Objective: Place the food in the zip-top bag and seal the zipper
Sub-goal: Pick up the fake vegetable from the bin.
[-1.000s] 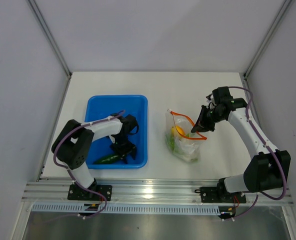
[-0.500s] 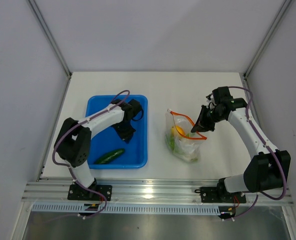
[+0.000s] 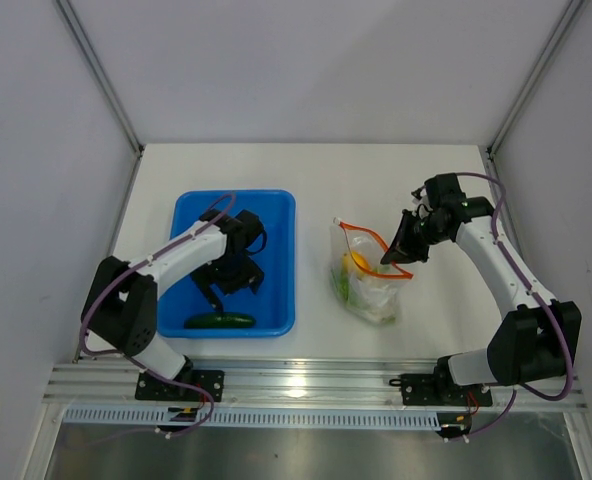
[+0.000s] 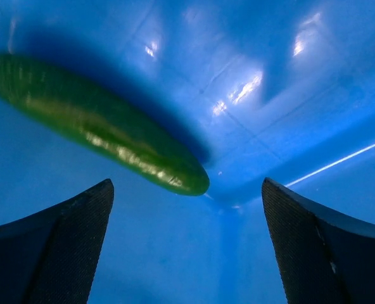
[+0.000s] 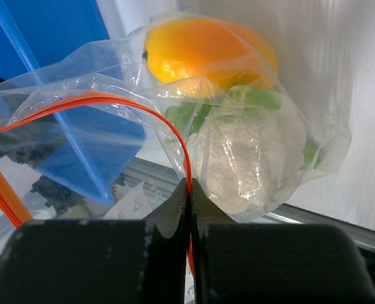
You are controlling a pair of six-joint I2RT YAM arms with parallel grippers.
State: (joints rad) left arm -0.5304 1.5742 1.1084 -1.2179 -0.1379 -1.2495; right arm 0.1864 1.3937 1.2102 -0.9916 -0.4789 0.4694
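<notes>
Next, my left gripper picks up the cucumber by the end nearest its fingers, which leaves the cucumber's length free to enter the zip-top bag's opening.
The dark green cucumber (image 3: 219, 321) (image 4: 99, 126) lies along the front wall of the blue tray (image 3: 198, 225). My left gripper (image 3: 232, 281) (image 4: 186, 204) hovers open just behind it, with nothing between its fingers. The clear zip-top bag (image 3: 374, 295) (image 5: 111, 95) sits right of the tray with its mouth held open. My right gripper (image 3: 392, 257) (image 5: 189, 185) is shut on the orange-red zipper (image 3: 374, 238) (image 5: 143, 107) at the mouth's right side. Inside the bag are the orange-yellow fruit (image 3: 356, 264) (image 5: 206, 47), the white cauliflower (image 5: 251, 152) and a green piece (image 5: 258, 98).
The tray's blue floor (image 4: 270, 76) fills the left wrist view, and its wall (image 5: 48, 25) shows behind the bag. White walls with metal posts enclose the table on three sides. A metal rail (image 3: 306, 380) runs along the near edge.
My left gripper swung up the tray partly open, then opened wide. The cucumber shifted from slanted to lying along the front wall. The right arm stayed still.
</notes>
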